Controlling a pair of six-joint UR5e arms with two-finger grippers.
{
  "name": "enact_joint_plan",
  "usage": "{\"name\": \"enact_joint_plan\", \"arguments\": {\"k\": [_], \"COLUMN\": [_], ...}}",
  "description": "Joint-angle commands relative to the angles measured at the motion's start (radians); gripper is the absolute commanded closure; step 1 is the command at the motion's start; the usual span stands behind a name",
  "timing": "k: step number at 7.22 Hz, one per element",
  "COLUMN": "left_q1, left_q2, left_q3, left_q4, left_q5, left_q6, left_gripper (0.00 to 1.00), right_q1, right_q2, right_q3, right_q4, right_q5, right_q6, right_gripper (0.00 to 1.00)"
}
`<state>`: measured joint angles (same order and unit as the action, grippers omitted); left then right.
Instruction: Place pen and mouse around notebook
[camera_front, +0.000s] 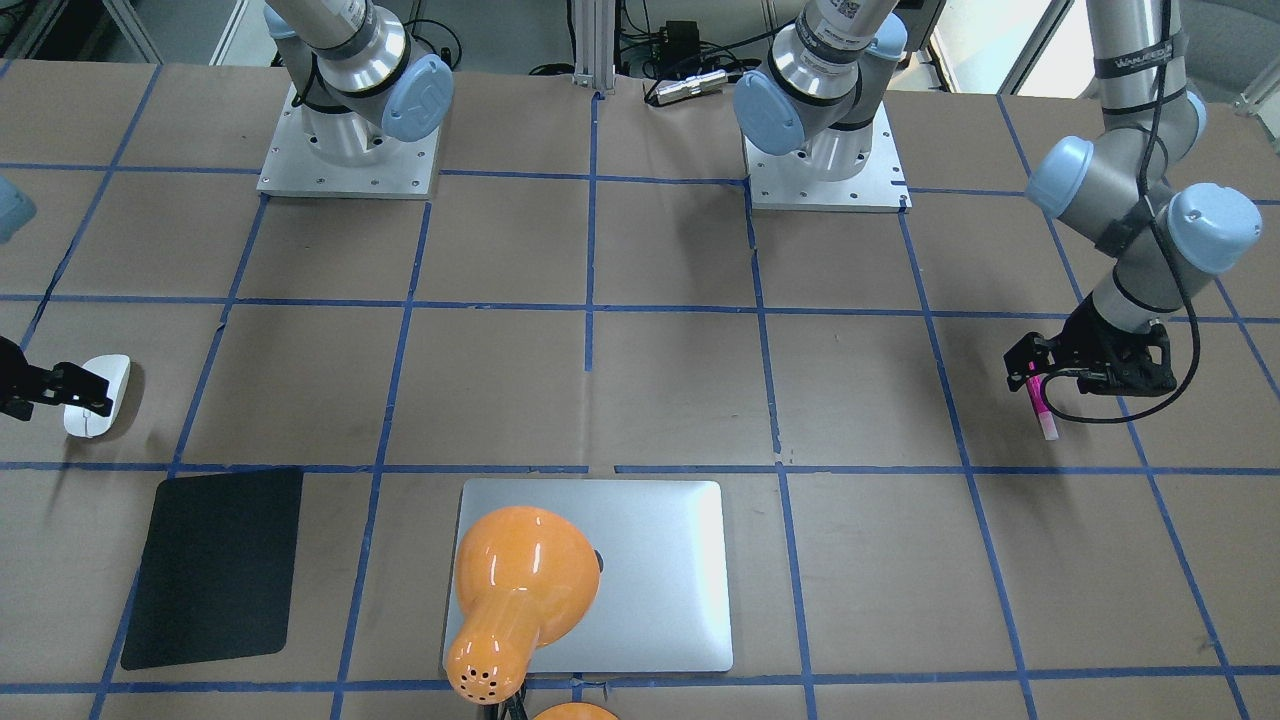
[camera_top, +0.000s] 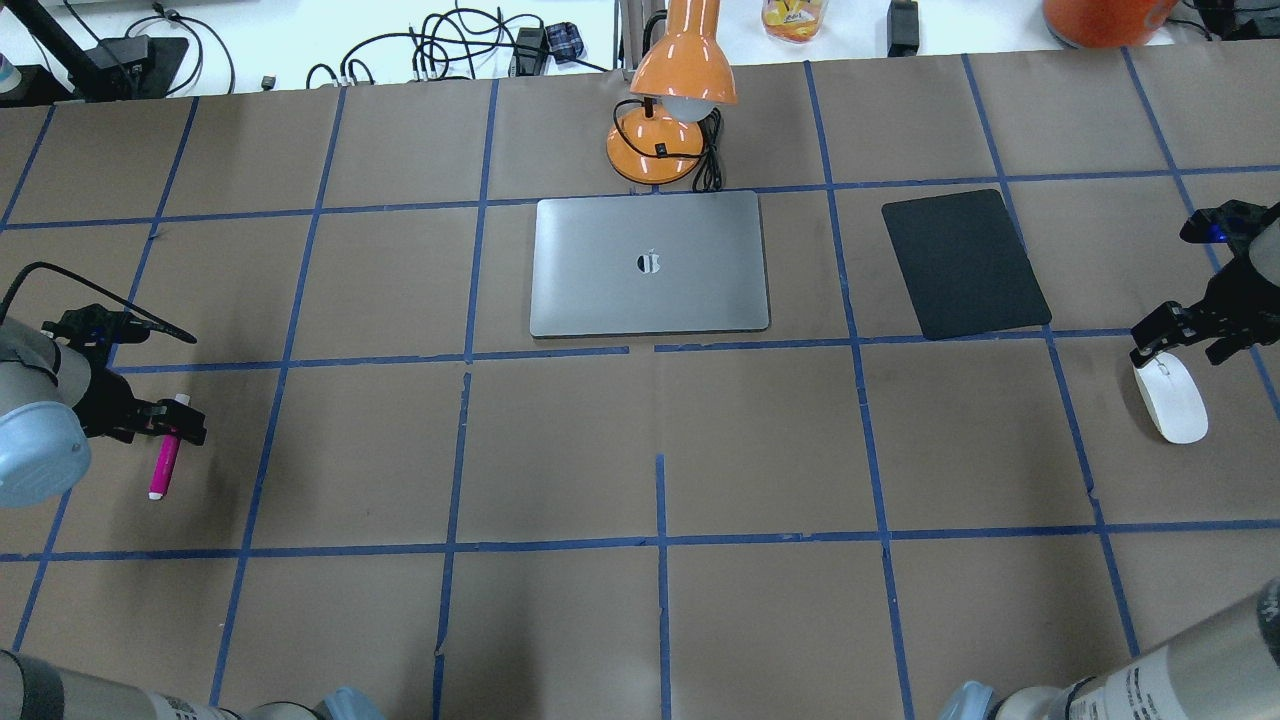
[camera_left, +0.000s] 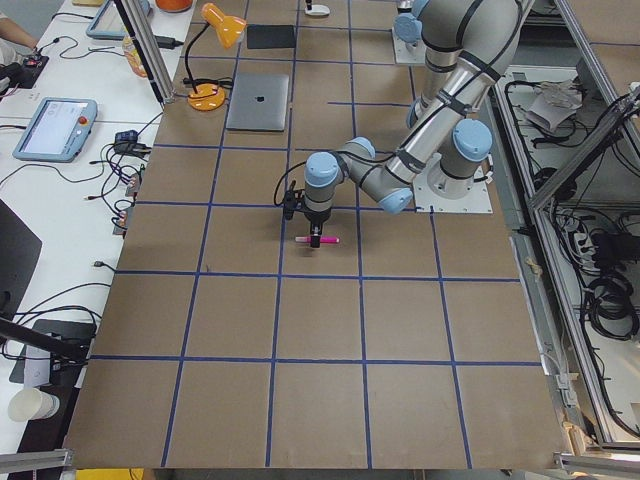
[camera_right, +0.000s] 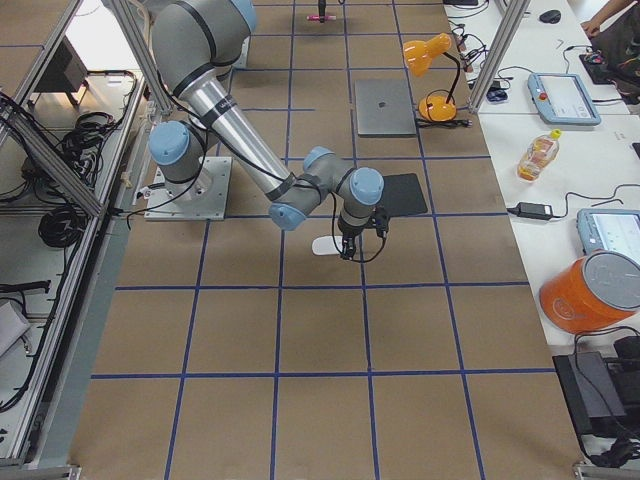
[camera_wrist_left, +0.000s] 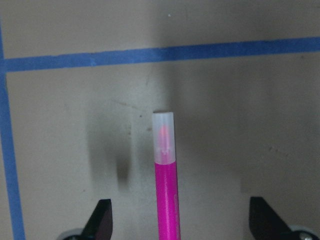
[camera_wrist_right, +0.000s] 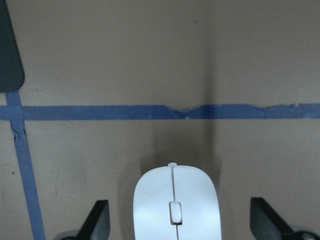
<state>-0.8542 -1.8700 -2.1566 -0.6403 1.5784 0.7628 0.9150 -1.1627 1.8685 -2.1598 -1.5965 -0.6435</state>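
The left gripper grabs the magenta pen by its solid body (camera_front: 1040, 397) next, to place it beside the silver notebook (camera_front: 657, 576).
The magenta pen (camera_top: 162, 470) lies flat on the brown table at the far left. My left gripper (camera_top: 172, 420) hangs over its far end, open. In the left wrist view the pen (camera_wrist_left: 166, 195) runs up the middle between the two fingers (camera_wrist_left: 102, 217), touching neither. At the far right edge lies the white mouse (camera_top: 1172, 400), with my right gripper (camera_top: 1185, 345) open above its far end. The right wrist view has the mouse (camera_wrist_right: 175, 205) centred between spread fingers (camera_wrist_right: 99, 217). The silver notebook (camera_top: 650, 263) lies shut at the middle back.
A black mat (camera_top: 965, 262) lies to the right of the notebook. An orange desk lamp (camera_top: 668, 110) stands just behind the notebook, and in the front-facing view its shade (camera_front: 520, 585) hides part of the lid. Blue tape lines grid the table.
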Motion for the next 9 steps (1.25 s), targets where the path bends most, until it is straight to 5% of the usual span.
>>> {"name": "enact_joint_plan", "arguments": {"k": [1, 2, 3, 4, 6, 9], "left_q1": [-0.003, -0.003, -0.003, -0.003, -0.079, -0.482], "left_q2": [-0.008, -0.002, -0.008, -0.008, 0.037, 0.083], "left_q3": [-0.002, 0.000, 0.000, -0.002, -0.002, 0.055], "left_q4": [0.010, 0.010, 0.007, 0.001, -0.030, -0.042], "left_q5": [0.002, 0.003, 0.006, 0.002, -0.001, 0.003], "left_q6": [-0.005, -0.007, -0.008, -0.046, -0.502, -1.301], "left_gripper": [0.79, 1.00, 1.00, 1.00, 1.00, 1.00], "right_q1": [0.001, 0.001, -0.001, -0.001, -0.001, -0.001], "right_q2": [0.009, 0.012, 0.009, 0.011, 0.011, 0.000], "right_q3": [0.014, 0.041, 0.046, 0.046, 0.040, 0.032], "right_q4": [0.000, -0.009, -0.011, -0.011, -0.012, -0.008], "right_q5": [-0.003, -0.005, -0.006, -0.005, -0.006, -0.010], "right_q6": [0.002, 0.004, 0.005, 0.004, 0.001, 0.002], "right_gripper": [0.00, 0.00, 0.00, 0.11, 0.22, 0.48]}}
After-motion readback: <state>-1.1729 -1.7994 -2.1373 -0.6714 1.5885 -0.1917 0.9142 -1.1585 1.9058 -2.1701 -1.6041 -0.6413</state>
